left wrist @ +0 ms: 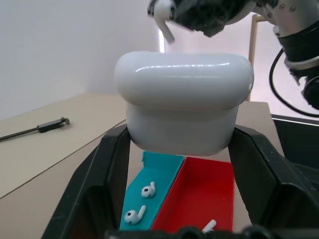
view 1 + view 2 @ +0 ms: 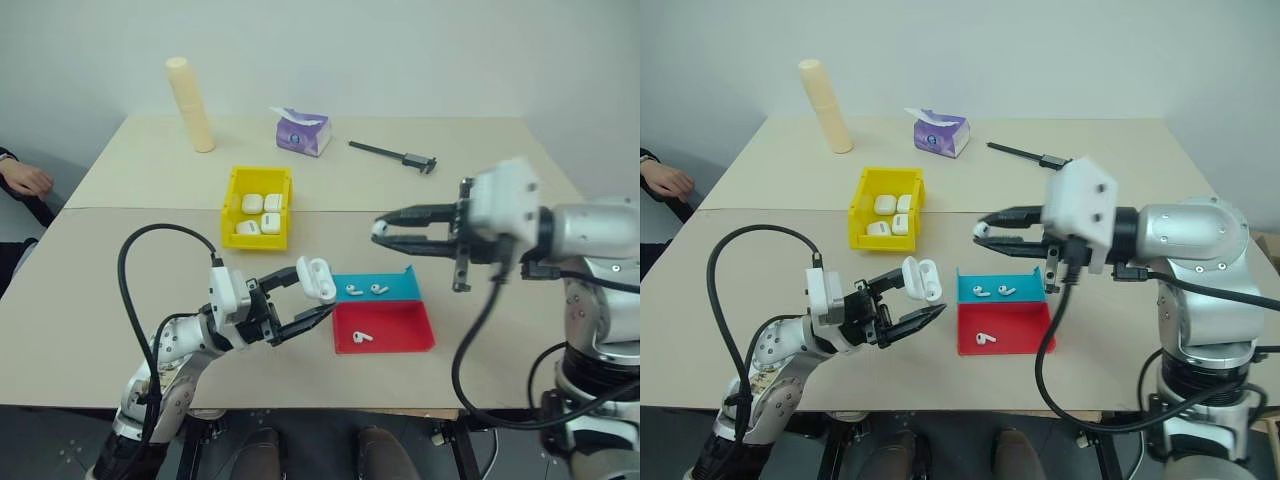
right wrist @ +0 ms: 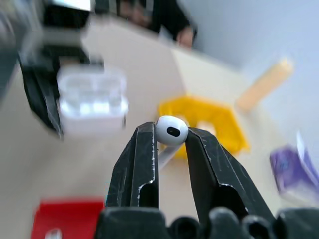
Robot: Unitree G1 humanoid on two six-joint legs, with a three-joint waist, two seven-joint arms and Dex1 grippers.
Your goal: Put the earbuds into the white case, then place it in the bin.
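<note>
My right gripper needs to keep holding the earbud [image 2: 380, 228] until the earbud is in the white case: the earbud is still higher than the open case and off to its right. I should lower my right gripper about 6 cm and move it about 4 cm across toward the case first, then let go of the earbud.
My left gripper [image 2: 312, 293] is shut on the white case [image 2: 318, 278], held above the table with its lid flipped open. To its right and higher, my right gripper [image 2: 380, 231] points toward the case, shut on one earbud [image 3: 172, 130] pinched at its fingertips. The wrist view shows that earbud [image 1: 162, 12] just above the case [image 1: 182, 107]. Two more earbuds [image 2: 366, 290] lie in the blue half of a tray, and one [image 2: 362, 337] lies in the red half. The yellow bin [image 2: 233, 190] sits behind, holding several white cases [image 2: 262, 212].
The blue-and-red tray [image 2: 400, 325] lies under and between the grippers. At the back stand a cream cylinder [image 2: 190, 104], a purple tissue pack [image 2: 302, 131] and a black tool [image 2: 392, 153]. A person's hand [image 2: 25, 178] rests at the table's left edge.
</note>
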